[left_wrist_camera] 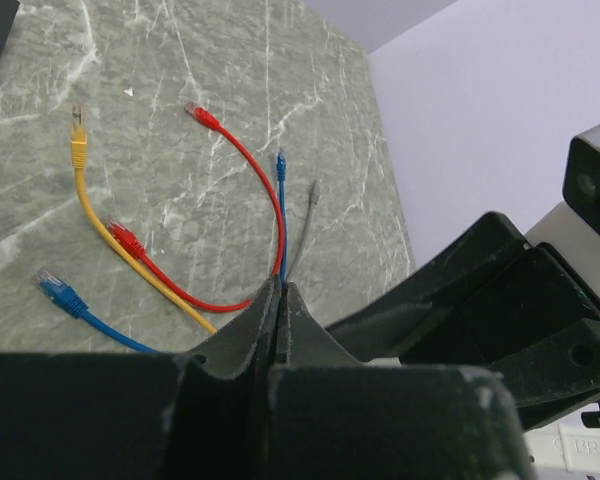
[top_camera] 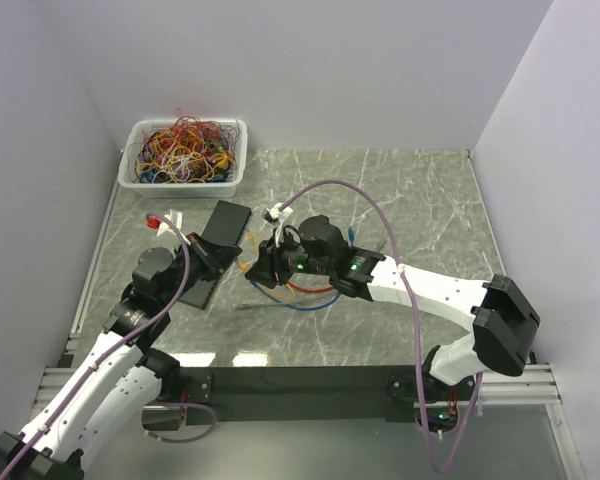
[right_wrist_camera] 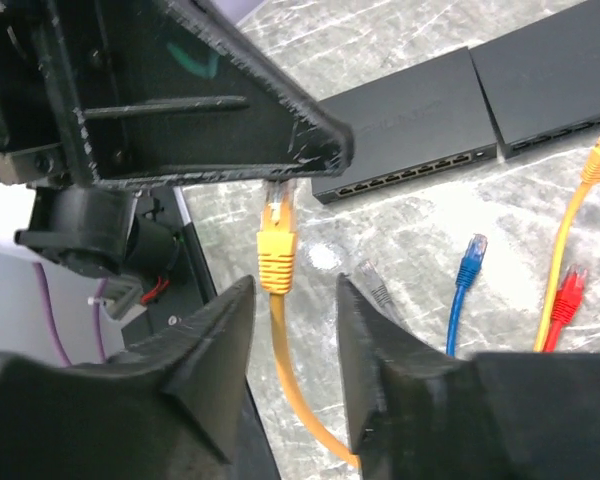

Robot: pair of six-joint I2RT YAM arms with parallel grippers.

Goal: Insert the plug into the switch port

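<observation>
I need to grab the yellow plug at its ribbed cable end (top_camera: 245,267) (right_wrist_camera: 276,273) with my right gripper next. The clear tip then stays free to go into the switch port.
My left gripper (left_wrist_camera: 280,290) is shut on the tip of a yellow plug (right_wrist_camera: 278,245), lifted above the table. In the right wrist view its dark fingers (right_wrist_camera: 230,100) pinch the plug's clear end. My right gripper (right_wrist_camera: 295,285) is open, with its jaws standing on either side of the yellow cable just below the plug and not touching it. From above, the two grippers meet near the table's middle, left gripper (top_camera: 238,262) and right gripper (top_camera: 267,268). Two black switches (right_wrist_camera: 410,130) (right_wrist_camera: 555,85) lie beyond with their port rows facing me. The cable's other yellow plug (left_wrist_camera: 77,140) rests on the table.
Red (left_wrist_camera: 250,170), blue (left_wrist_camera: 280,215) and grey (left_wrist_camera: 305,225) patch cables lie loose on the marble table (top_camera: 420,200). A white bin (top_camera: 185,152) of tangled cables stands at the back left. A purple cable (top_camera: 380,215) arcs over my right arm.
</observation>
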